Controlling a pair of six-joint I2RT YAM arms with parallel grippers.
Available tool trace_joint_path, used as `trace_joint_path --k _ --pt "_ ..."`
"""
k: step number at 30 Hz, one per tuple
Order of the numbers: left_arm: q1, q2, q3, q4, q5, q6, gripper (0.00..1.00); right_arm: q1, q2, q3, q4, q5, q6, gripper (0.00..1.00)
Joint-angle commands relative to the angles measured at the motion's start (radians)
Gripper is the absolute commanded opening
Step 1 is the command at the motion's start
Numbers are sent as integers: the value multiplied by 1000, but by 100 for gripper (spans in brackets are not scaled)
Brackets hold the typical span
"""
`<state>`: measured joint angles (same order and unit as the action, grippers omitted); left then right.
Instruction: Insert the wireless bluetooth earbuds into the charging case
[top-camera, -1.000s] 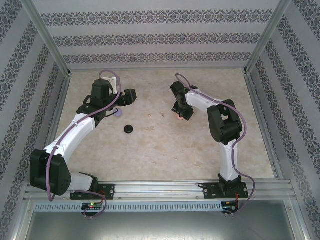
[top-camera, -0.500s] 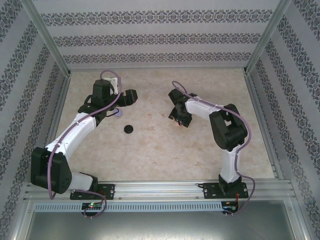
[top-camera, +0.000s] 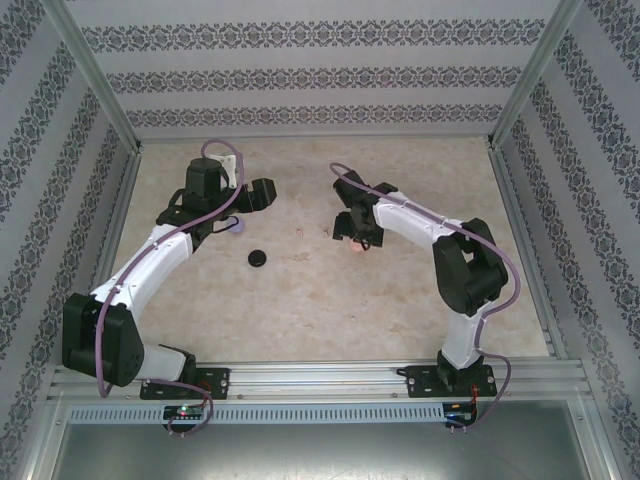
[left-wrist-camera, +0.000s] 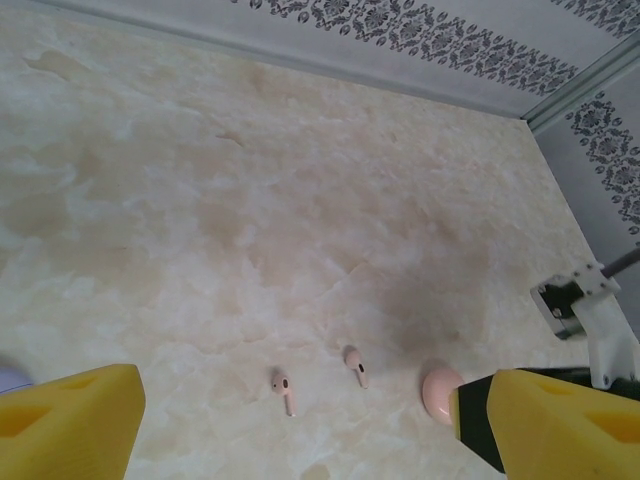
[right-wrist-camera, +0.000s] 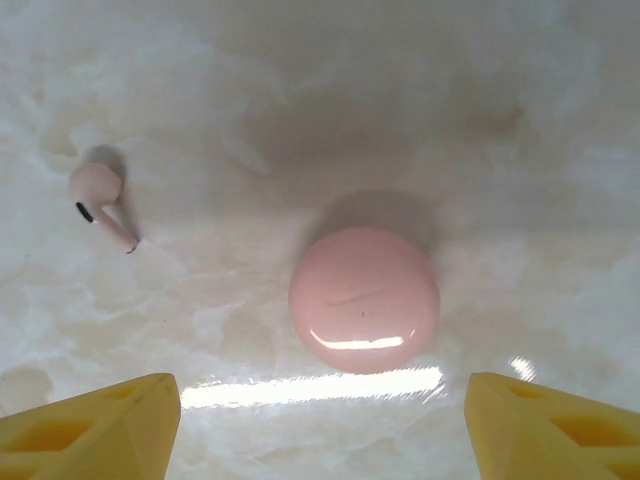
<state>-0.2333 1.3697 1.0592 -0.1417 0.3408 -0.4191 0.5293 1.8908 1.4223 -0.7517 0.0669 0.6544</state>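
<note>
My right gripper should next grab the pink charging case by opposite round sides. Its lid will then stay free to open so the earbuds can go in.
A closed, round pink charging case lies on the marble table, with the tips of my open right gripper to either side just short of it and nothing between them. One pale pink earbud lies to the case's left. In the left wrist view two pink earbuds lie side by side, and the pink case is partly behind my right-hand finger. My left gripper hangs open and empty above the table. From the top, the right gripper is over the pink case.
A black round case sits left of centre. A light purple case lies beside the left arm, under my left gripper. Patterned walls and metal posts enclose the table.
My right gripper has swung left and slightly towards the bases, and its jaws have spread wider. The pink case now lies free on the table. The left arm has stayed put.
</note>
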Motion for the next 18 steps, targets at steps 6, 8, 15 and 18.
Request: trace_joint_path --k 6,8,15,18 --pt "6 -50 30 -2 36 55 89 -28 115 144 -112 26 -362 74" --pt "6 -50 30 -2 38 55 89 -33 133 143 -115 7 -371 74" --pt "3 -51 30 2 40 57 89 -41 160 95 -88 -3 -351 73" --pt "1 -51 31 6 40 56 89 -40 175 87 -78 -5 -335 71"
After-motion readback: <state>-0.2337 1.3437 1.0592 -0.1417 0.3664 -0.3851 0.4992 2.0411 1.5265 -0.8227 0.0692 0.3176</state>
